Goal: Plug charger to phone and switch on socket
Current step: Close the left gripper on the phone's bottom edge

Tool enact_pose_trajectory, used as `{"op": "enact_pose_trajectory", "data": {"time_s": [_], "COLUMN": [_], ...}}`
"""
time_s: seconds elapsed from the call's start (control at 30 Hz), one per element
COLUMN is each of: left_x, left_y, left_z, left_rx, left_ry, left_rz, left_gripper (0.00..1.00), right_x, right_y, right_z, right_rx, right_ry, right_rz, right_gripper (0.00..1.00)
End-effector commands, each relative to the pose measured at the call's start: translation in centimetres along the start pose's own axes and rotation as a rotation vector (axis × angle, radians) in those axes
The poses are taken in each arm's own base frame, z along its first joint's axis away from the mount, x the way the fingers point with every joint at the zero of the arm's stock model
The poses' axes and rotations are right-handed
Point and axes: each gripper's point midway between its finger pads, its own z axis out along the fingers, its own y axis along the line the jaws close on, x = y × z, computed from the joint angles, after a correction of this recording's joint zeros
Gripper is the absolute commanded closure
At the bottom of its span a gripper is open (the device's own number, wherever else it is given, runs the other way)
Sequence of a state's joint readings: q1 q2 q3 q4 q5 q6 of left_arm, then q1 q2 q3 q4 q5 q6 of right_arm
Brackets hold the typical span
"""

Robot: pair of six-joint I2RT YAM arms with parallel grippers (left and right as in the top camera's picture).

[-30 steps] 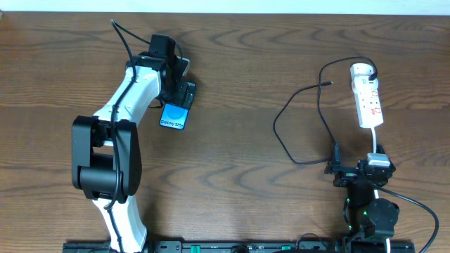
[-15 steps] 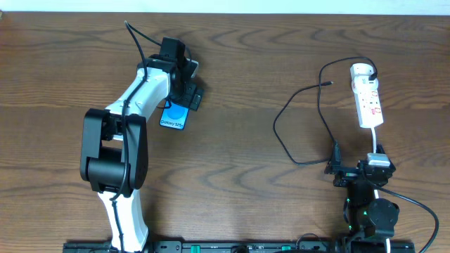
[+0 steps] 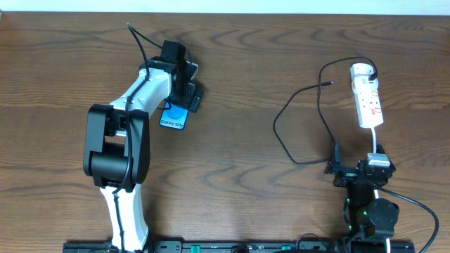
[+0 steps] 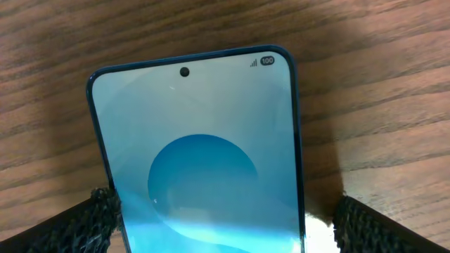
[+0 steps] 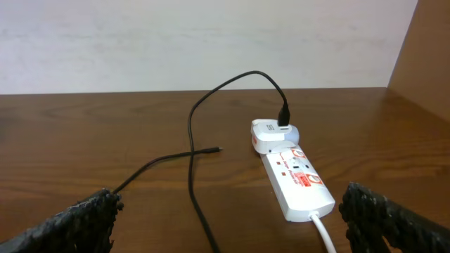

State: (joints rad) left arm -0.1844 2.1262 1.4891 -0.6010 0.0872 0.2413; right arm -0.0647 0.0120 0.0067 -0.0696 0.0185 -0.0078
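My left gripper grabs the phone [image 3: 174, 117] [image 4: 204, 158] by its far half's long side edges next, leaving the phone's near half free to hand over to my right gripper.
The phone [image 3: 174, 117] lies flat on the table at the left, its blue circle screen up, and fills the left wrist view [image 4: 200, 161]. My left gripper [image 3: 185, 93] is open and straddles the phone's far half [image 4: 225, 228]; the left finger is at its edge and the right finger stands clear. The white socket [image 3: 368, 98] lies at the far right. The black charger [image 3: 295, 105] is plugged into its far end and loops on the table with its tip free [image 5: 216, 150]. My right gripper [image 3: 358, 171] is open and empty, in front of the socket [image 5: 299, 179].
The socket's white cord [image 3: 375, 137] runs toward the right arm's base. The charger's cable loop [image 5: 193, 183] lies to the left of the socket. A wall edge stands at the right in the right wrist view.
The left arm has swung to the right and its gripper has shifted slightly right and settled over the phone's far end. The phone, charger, socket and right arm have not moved.
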Motion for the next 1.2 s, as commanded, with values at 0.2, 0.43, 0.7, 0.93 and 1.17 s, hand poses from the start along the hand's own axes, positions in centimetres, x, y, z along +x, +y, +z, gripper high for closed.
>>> {"op": "enact_pose_trajectory", "data": {"time_s": [0.2,0.43,0.7,0.93,1.17], "left_x": [1.7,2.2,2.3,2.8,4.6], "left_y": [-0.2,-0.3,-0.3,2.2,-0.1], "left_z": [1.7,1.6,1.6,1.5,2.5], "left_rx": [0.015,0.014,0.007,-0.141,-0.052], "left_ry": [0.071,0.092,0.098,0.107,0.156], "left_rz": [-0.078,-0.162,-0.256,-0.249,-0.243], "left_gripper": [0.02,0.02,0.02,0.02,0.02], "right_x": [0.0,0.0,0.0,0.0,0.0], "right_y": [-0.3,-0.3,-0.3,-0.3,-0.3], "right_z": [0.0,0.0,0.0,0.0,0.0], "right_rx": [0.012,0.012,0.012,0.012,0.012], "right_ry": [-0.001,-0.001,-0.001,-0.001,-0.001], "right_rz": [0.011,0.011,0.011,0.011,0.011], "right_gripper": [0.01,0.01,0.01,0.01,0.01]}}
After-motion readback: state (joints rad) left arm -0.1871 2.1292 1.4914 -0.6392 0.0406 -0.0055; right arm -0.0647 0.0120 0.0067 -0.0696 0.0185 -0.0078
